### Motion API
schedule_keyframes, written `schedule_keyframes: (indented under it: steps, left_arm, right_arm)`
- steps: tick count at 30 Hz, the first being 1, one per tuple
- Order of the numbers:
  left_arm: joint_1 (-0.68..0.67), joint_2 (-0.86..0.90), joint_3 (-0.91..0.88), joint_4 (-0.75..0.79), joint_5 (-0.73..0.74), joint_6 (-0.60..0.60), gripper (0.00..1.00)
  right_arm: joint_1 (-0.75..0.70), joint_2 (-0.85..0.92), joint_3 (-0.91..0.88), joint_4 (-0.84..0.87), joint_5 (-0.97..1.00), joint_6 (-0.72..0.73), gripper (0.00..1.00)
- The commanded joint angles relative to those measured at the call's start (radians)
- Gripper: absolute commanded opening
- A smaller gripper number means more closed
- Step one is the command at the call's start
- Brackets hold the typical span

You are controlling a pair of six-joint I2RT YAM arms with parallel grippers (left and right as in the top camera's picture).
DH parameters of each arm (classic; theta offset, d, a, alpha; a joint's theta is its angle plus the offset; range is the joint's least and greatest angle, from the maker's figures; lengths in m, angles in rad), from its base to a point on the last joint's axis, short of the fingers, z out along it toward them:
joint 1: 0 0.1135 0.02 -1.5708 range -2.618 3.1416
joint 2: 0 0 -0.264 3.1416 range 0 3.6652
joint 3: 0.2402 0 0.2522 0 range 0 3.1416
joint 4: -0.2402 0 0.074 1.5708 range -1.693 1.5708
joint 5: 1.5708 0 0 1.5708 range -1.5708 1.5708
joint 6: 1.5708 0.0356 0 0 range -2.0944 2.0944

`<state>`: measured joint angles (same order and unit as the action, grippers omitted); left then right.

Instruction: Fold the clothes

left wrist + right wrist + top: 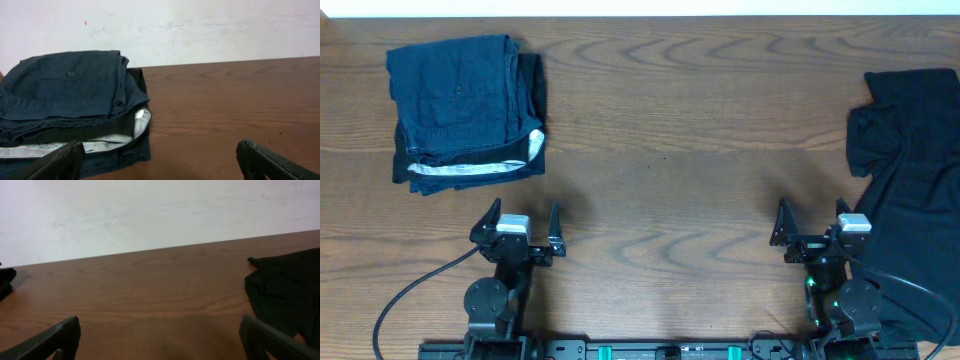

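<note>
The right gripper will next grab the black T-shirt by its edge facing the empty table, so that it can draw the shirt out open for folding.
The black T-shirt lies crumpled at the table's right edge, partly running off the frame. It also shows at the right of the right wrist view. My right gripper is open and empty, just left of the shirt, near the front edge; its fingers frame bare wood in the right wrist view. My left gripper is open and empty at the front left, below the folded pile; in the left wrist view its fingers sit just in front of that pile.
A stack of dark blue folded garments with a white-striped edge sits at the back left, also in the left wrist view. Bare wooden table lies between the stack and the shirt. A white wall is behind.
</note>
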<state>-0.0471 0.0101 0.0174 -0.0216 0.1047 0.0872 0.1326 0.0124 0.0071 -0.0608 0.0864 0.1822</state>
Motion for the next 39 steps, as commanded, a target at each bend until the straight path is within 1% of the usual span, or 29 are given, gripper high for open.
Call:
schedule_keyframes:
  steps: [1,18,24,27,30,33,37,39]
  left_arm:
    - [-0.003,-0.006,-0.013,-0.038,0.013,0.017,0.98]
    - [-0.003,-0.006,-0.013,-0.038,0.013,0.017,0.98]
    - [-0.003,-0.006,-0.013,-0.038,0.013,0.017,0.98]
    - [-0.003,-0.006,-0.013,-0.038,0.013,0.017,0.98]
    - [-0.003,-0.006,-0.013,-0.038,0.013,0.017,0.98]
    - [-0.003,-0.006,-0.013,-0.038,0.013,0.017,0.98]
    - [-0.003,-0.006,-0.013,-0.038,0.013,0.017,0.98]
    - [-0.003,-0.006,-0.013,-0.038,0.013,0.017,0.98]
  right_arm:
    - [-0.002,-0.006,-0.002,-0.003,0.011,-0.004,0.99]
    - [-0.002,-0.006,-0.002,-0.003,0.012,-0.004,0.99]
    - [-0.002,-0.006,-0.001,0.009,0.043,-0.004,0.99]
    - [-0.002,-0.006,0.023,0.000,0.046,-0.003,0.99]
    - [-0.002,0.010,0.100,-0.028,0.046,-0.002,0.99]
    - [-0.002,0.078,0.222,-0.095,0.076,-0.003,0.99]
    - [-0.002,0.272,0.436,-0.204,0.121,0.005,0.99]
    - [-0.003,0.380,0.526,-0.228,0.124,0.017,0.99]
